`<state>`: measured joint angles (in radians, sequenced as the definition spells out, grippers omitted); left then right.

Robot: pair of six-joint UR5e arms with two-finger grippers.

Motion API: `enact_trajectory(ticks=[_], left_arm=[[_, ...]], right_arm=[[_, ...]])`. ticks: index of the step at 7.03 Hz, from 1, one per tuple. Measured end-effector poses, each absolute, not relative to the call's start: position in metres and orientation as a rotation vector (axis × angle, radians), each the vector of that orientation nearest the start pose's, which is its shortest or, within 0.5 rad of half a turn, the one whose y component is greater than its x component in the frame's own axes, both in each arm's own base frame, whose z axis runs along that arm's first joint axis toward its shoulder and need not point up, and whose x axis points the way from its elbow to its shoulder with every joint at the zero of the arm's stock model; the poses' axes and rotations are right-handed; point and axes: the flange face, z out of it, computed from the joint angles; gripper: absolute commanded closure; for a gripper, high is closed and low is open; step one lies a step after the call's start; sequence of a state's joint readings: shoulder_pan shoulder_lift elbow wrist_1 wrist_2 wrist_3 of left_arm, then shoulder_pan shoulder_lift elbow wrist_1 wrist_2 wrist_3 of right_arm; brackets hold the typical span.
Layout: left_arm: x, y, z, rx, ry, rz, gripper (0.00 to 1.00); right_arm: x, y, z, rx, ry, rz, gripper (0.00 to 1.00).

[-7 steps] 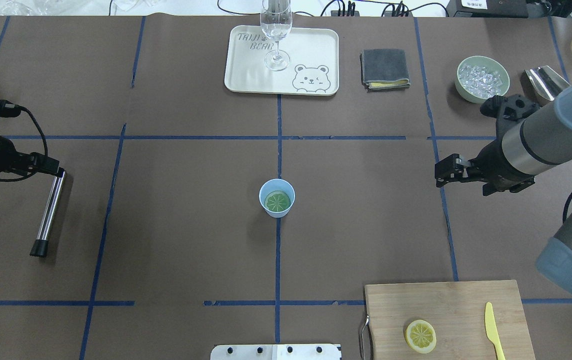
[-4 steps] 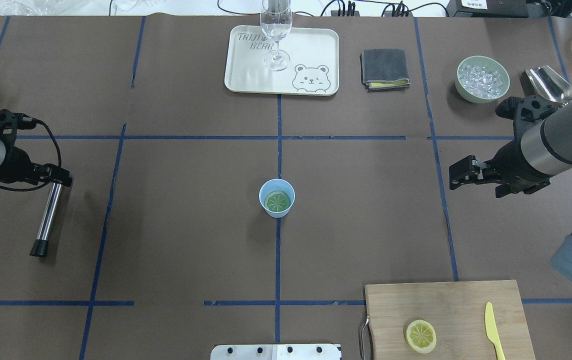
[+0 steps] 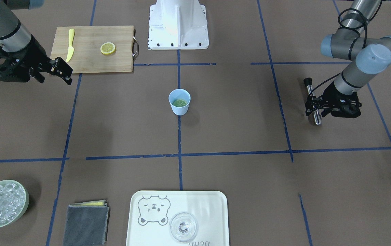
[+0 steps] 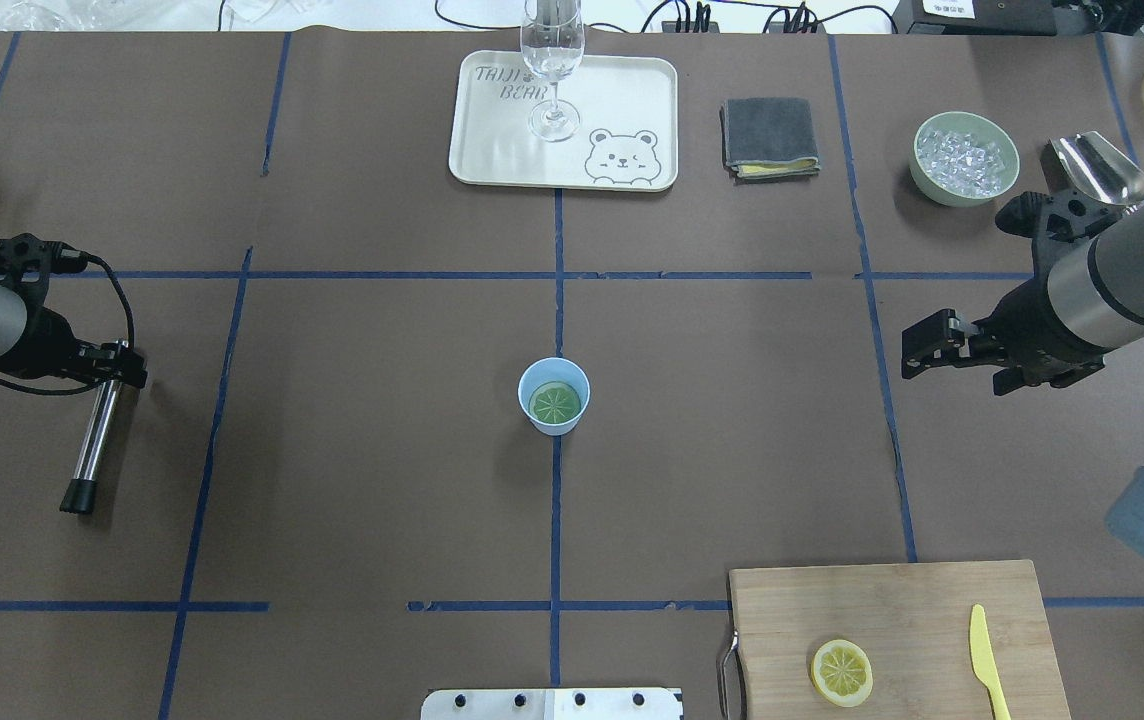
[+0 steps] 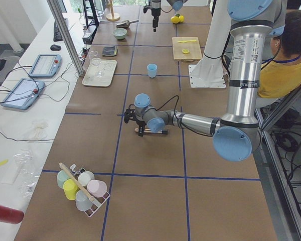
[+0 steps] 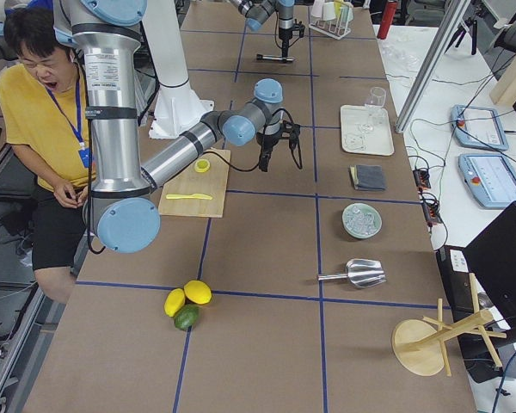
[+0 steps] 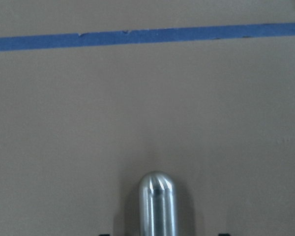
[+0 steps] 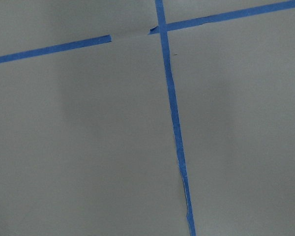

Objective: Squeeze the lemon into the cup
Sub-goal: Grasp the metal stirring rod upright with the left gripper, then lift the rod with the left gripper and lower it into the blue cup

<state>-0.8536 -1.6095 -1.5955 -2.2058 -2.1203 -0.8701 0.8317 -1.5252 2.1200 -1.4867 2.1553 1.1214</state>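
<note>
The left gripper grabs the rod by its steel shaft [image 3: 316,116] next and leaves the silver rod's black head [image 3: 307,81] free to press the lemon in the cup.
The light-blue cup [image 4: 523,392] stands upright at the table's middle, also in the front view [image 3: 179,110]. A greenish lemon slice [image 4: 555,403] lies flat inside it. A second yellow lemon slice [image 4: 841,672] lies on the wooden cutting board [image 4: 882,600]. My right gripper [image 4: 914,347] is open and empty, well to the right of the cup. My left gripper [image 4: 120,366] is open at the far left, straddling the top end of a steel rod [image 4: 92,440] that lies on the table; the rod's rounded end shows in the left wrist view [image 7: 157,201].
A yellow knife [image 4: 980,650] lies on the board. At the back are a bear tray [image 4: 492,150] with a clear glass [image 4: 553,60], a grey cloth [image 4: 770,137], a green bowl of ice [image 4: 916,165] and a metal scoop [image 4: 1097,165].
My left gripper has moved toward the robot and slightly right, onto the rod's top end. My right gripper has drawn back to the right, then held. Cup, slices and rod have not moved.
</note>
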Motion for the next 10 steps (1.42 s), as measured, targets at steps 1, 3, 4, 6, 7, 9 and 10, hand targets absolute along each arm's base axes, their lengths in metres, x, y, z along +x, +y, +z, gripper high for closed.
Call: enact_trajectory(ticks=[1,3,4,6,7,9,10], left_arm=[[0.295,-0.459,0.561,0.095,0.842,0.046,1.0],[0.295,-0.459,0.546,0.11,0.829,0.037,1.0],[0.292,-0.46,0.532,0.138,0.831,0.026,1.0],[0.285,-0.455,0.474,0.216,0.883,0.027,1.0],[0.283,-0.452,0.425,0.275,0.945,0.031,1.0],[0.303,-0.458,0.32,0.391,1.083,0.028,1.0],[0.328,-0.458,0.268,0.468,1.132,0.036,1.0]], right_arm=[[-0.259,-0.403,0.37,-0.061,-0.867,0.162,0.0],[-0.255,-0.403,0.37,-0.073,-0.876,0.165,0.0],[-0.253,-0.403,0.368,-0.074,-0.881,0.165,0.0],[-0.249,-0.405,0.368,-0.071,-0.883,0.174,0.0],[-0.247,-0.405,0.369,-0.071,-0.882,0.177,0.0],[-0.246,-0.405,0.372,-0.074,-0.878,0.181,0.0],[-0.244,-0.406,0.372,-0.073,-0.878,0.184,0.0]])
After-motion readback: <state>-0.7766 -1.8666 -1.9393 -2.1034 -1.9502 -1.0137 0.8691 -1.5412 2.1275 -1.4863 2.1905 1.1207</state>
